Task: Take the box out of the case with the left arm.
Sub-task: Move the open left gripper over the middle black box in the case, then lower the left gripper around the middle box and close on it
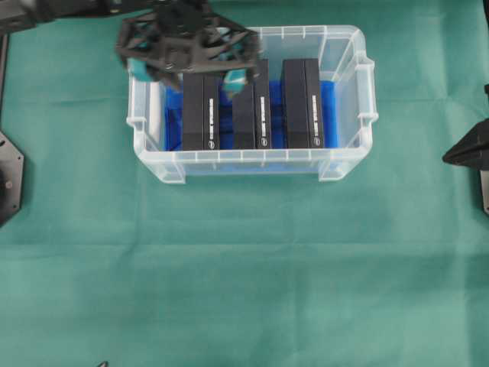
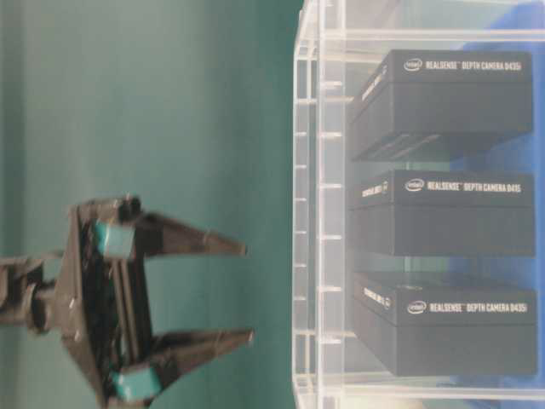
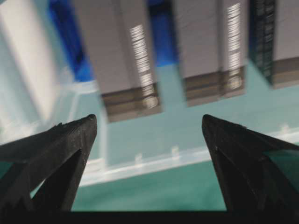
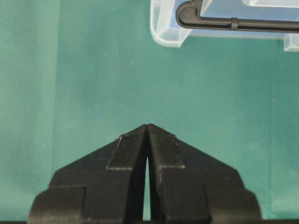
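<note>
The robot's left gripper will next take the box out of the case, so it will grab the middle black box (image 1: 252, 122) by its two long sides, as the box is narrow across.
The case (image 1: 244, 157) is a clear tub with a blue floor at the upper middle of the table. Three black boxes stand in it side by side: left (image 1: 202, 115), middle (image 1: 252, 115), right (image 1: 303, 103). My left gripper (image 1: 189, 74) hangs open above the case's back left part, over the left and middle boxes and touching neither. In the table-level view the left gripper (image 2: 246, 293) stands clear of the case rim (image 2: 311, 213). The left wrist view shows the left gripper (image 3: 147, 121) empty, with box tops (image 3: 121, 60) beyond it. My right gripper (image 4: 147, 126) is shut and empty.
Green cloth (image 1: 244, 267) covers the table around the case. The right gripper (image 1: 466, 153) rests at the right edge, away from the case. A black rod (image 4: 233, 22) crosses in front of the case corner (image 4: 168, 28) in the right wrist view.
</note>
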